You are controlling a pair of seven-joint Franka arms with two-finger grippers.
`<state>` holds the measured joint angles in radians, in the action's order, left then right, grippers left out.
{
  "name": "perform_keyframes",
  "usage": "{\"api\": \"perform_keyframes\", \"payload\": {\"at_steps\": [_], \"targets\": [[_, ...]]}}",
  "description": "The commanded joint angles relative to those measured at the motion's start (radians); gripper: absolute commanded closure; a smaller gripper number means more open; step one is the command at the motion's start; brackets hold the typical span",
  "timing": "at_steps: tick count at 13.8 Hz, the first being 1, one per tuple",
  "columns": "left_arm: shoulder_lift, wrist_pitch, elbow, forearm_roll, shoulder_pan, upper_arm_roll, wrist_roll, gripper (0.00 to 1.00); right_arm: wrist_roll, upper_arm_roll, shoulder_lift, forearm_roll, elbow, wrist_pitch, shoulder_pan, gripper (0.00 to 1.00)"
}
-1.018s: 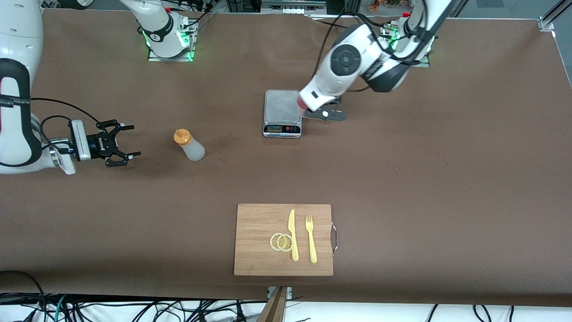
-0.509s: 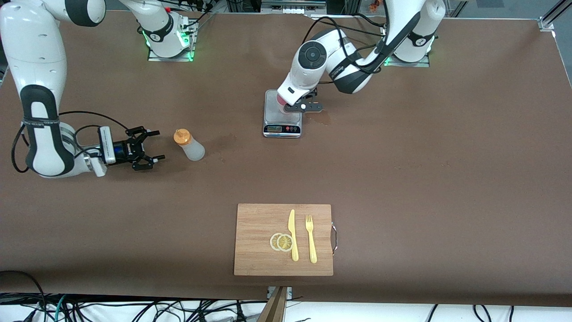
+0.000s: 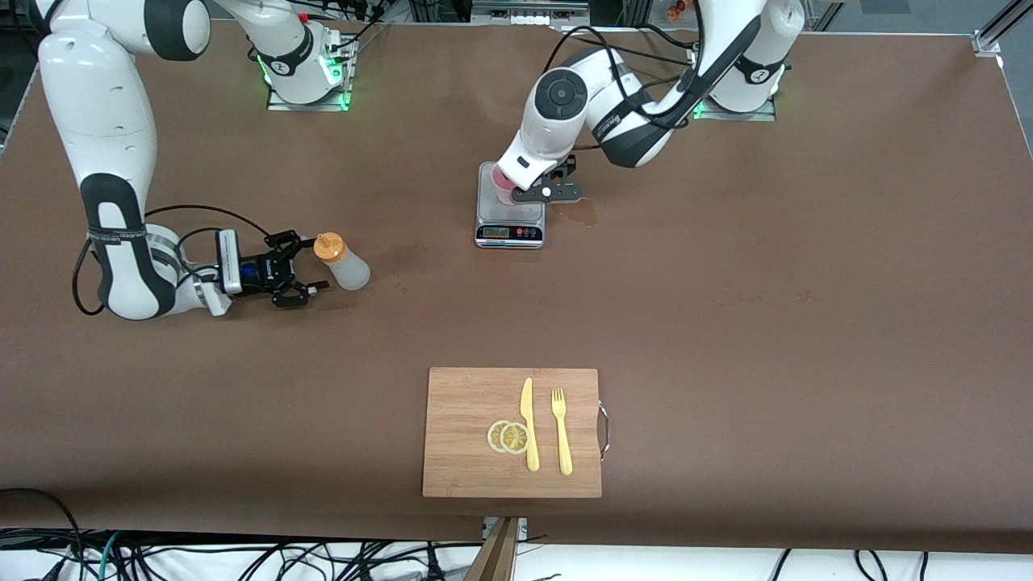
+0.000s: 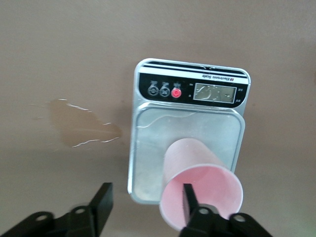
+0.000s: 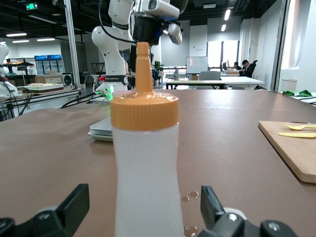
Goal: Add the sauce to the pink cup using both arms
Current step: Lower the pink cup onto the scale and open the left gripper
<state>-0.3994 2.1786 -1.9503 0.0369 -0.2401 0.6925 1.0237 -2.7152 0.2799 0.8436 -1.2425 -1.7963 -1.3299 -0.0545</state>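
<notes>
My right gripper grabs the sauce bottle by its frosted white body [image 3: 350, 271] next, to add sauce to the pink cup [image 3: 504, 190].
The sauce bottle [image 3: 345, 266], frosted white with an orange cap, stands toward the right arm's end of the table. My right gripper [image 3: 311, 262] is low beside it and open, the bottle [image 5: 145, 163] in line with the gap between its fingers [image 5: 79, 197], untouched. The pink cup [image 4: 197, 185] rests on the kitchen scale [image 4: 190, 123]; in the front view only a sliver of the cup [image 3: 504, 190] shows under the left wrist. My left gripper [image 4: 146, 192] hovers over it, open, one finger [image 4: 189, 197] above the cup's mouth and the other out past the scale's edge.
A wet patch [image 3: 583, 211] lies on the brown cloth beside the scale [image 3: 508, 218]. Nearer the front camera sits a wooden cutting board [image 3: 468, 436] with a yellow knife [image 3: 529, 424], a fork [image 3: 561, 432] and lemon slices [image 3: 508, 436].
The right arm has swept in low toward the bottle, jaws open throughout. The left arm carried the cup onto the scale and its jaws have opened.
</notes>
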Motion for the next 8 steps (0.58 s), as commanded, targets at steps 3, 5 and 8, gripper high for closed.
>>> {"api": "perform_keyframes", "payload": {"at_steps": [3,5,8], "targets": [[0.085,-0.368,0.239,0.017,0.016,-0.001,-0.011,0.00,-0.052,0.004,0.008,-0.087,-0.038,-0.006,-0.051,0.00],[0.091,-0.506,0.338,0.011,0.051,-0.001,-0.083,0.00,-0.067,0.004,0.008,-0.123,-0.055,-0.008,-0.073,0.00],[0.138,-0.560,0.370,0.000,0.203,0.005,-0.375,0.00,-0.093,0.004,0.009,-0.144,-0.075,-0.009,-0.088,0.00]]}}
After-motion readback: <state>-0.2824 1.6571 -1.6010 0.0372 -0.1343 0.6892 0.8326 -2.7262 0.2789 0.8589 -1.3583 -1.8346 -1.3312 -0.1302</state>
